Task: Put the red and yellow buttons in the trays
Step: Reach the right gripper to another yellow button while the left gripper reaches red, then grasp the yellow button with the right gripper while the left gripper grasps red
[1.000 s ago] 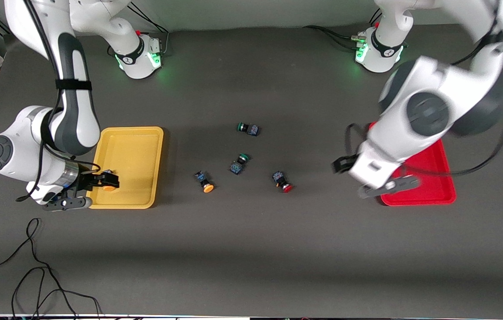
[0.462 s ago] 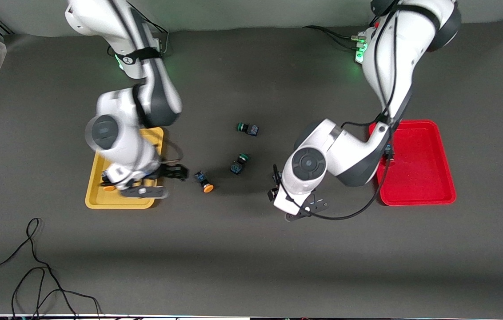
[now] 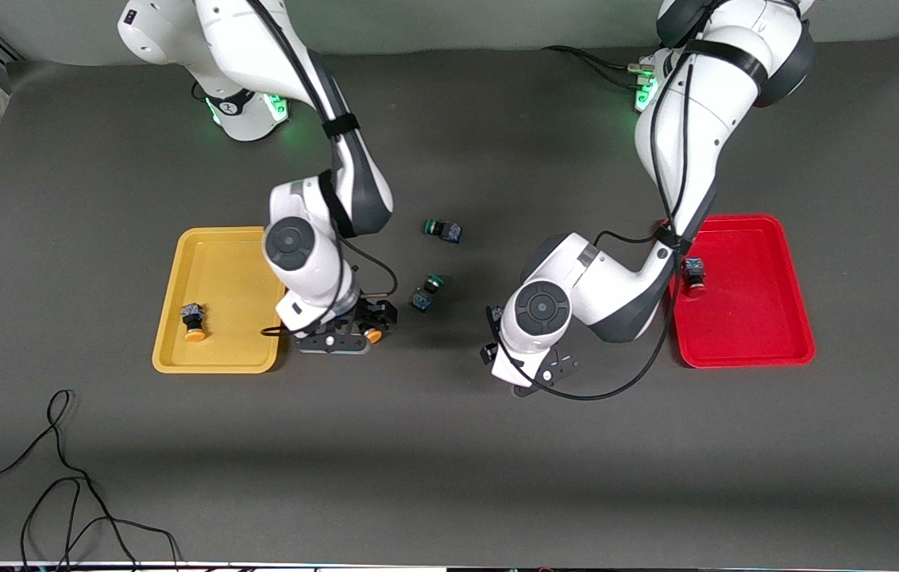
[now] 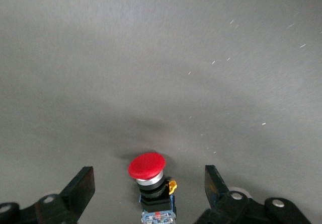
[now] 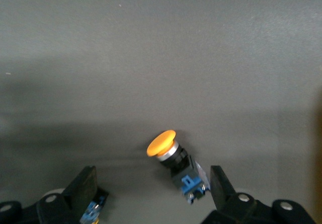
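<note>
Next, my right gripper grabs the yellow button by its body below the cap (image 5: 182, 167) to place it in the yellow tray.
My right gripper (image 3: 370, 322) is open, low over a yellow button (image 3: 372, 335) on the table beside the yellow tray (image 3: 223, 361). In the right wrist view this button (image 5: 168, 148) lies between my open fingers (image 5: 84, 186), nearer to one than the other. Another yellow button (image 3: 194, 322) lies in the yellow tray. My left gripper (image 3: 491, 334) is open over a red button, which the arm hides in the front view. In the left wrist view that button (image 4: 148, 166) stands between my open fingers (image 4: 80, 188). Another red button (image 3: 694, 274) lies in the red tray (image 3: 767, 353).
Two green-capped switches lie mid-table, one (image 3: 427, 291) close to the right gripper, one (image 3: 443, 230) farther from the front camera. A black cable (image 3: 60, 485) curls on the table near the front camera at the right arm's end.
The right arm left a yellow button in the yellow tray and swung to the second yellow button. The left arm swung from the red tray to the red button on the table.
</note>
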Tool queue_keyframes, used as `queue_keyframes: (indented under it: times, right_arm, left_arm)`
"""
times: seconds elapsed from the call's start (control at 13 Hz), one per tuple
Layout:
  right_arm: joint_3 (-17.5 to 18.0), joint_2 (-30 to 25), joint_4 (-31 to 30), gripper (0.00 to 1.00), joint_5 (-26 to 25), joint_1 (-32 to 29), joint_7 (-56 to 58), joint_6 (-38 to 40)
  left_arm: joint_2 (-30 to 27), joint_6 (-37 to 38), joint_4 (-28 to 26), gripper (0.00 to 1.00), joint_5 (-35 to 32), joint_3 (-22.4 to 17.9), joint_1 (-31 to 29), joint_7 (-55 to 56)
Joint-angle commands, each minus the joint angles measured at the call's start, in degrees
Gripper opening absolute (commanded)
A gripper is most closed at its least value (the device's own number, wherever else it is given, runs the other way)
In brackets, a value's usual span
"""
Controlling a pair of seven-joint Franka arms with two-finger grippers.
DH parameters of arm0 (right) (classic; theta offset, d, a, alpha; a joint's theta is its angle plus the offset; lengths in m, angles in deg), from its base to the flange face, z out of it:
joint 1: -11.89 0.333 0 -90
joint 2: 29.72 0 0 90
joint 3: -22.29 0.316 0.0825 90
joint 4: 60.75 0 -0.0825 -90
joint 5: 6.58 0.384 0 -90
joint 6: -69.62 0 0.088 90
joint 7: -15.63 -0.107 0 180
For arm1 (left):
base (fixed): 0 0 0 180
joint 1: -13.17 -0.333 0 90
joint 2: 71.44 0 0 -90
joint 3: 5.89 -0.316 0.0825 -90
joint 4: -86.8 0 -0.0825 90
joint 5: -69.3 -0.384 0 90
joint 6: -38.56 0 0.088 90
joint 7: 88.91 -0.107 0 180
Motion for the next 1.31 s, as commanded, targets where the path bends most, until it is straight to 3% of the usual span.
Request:
queue_keyframes:
  times: [0.0,0.08,0.38,0.46,0.54,0.62,0.69,0.77,0.92,1.08,1.23]
  right_arm:
    - [1.8,2.2,-2.2,1.0,1.8,-0.7,4.7,-6.3]
    - [3.1,2.7,-3.3,1.0,2.0,-1.0,6.7,-8.6]
    - [3.4,3.8,-4.0,1.0,6.1,-0.9,15.7,-9.0]
    - [3.4,3.9,-4.0,0.98,6.4,-0.8,15.7,-9.0]
    - [3.4,3.8,-4.0,0.74,6.4,-0.8,15.5,-8.8]
    - [3.4,3.8,-4.0,0.39,6.4,-0.9,15.4,-8.6]
    - [3.4,3.7,-3.9,0.21,6.4,-0.9,15.4,-8.5]
    - [3.4,3.7,-3.8,0.15,6.4,-1.0,15.3,-8.5]
    - [3.4,3.2,-3.8,0.13,6.5,-1.1,15.1,-8.4]
    - [2.4,1.4,-2.1,0.13,6.5,-2.2,14.1,-2.0]
    - [-1.7,-1.3,0.1,0.13,6.3,-2.2,13.9,6.3]
  left_arm:
    - [-1.5,-5.6,-5.7,0.96,-1.2,-0.5,1.4,5.1]
    - [-1.5,-7.1,-7.0,0.95,-1.1,-0.5,1.4,5.2]
    - [-1.6,-7.8,-8.6,0.66,-1.2,-0.5,2.1,5.3]
    - [-1.6,-8.1,-9.1,0.54,-1.2,-0.5,2.1,5.6]
    - [-1.6,-9.1,-9.9,0.43,-1.2,-0.5,2.1,5.8]
    - [-1.7,-10.7,-11.3,0.35,-1.2,-0.5,2.1,5.9]
    - [-1.8,-11.5,-11.9,0.17,-1.2,-0.5,2.1,5.8]
    - [-2.1,-10.9,-11.6,0.0,-1.2,-0.5,2.1,5.7]
    - [-3.9,-8.6,-10.8,0.0,-1.2,-0.5,1.4,5.5]
    - [-7.1,-0.9,-9.0,0.0,-1.2,-0.4,0.4,4.2]
    - [-12.7,6.3,-9.7,0.0,-0.4,-0.2,-1.6,-1.0]
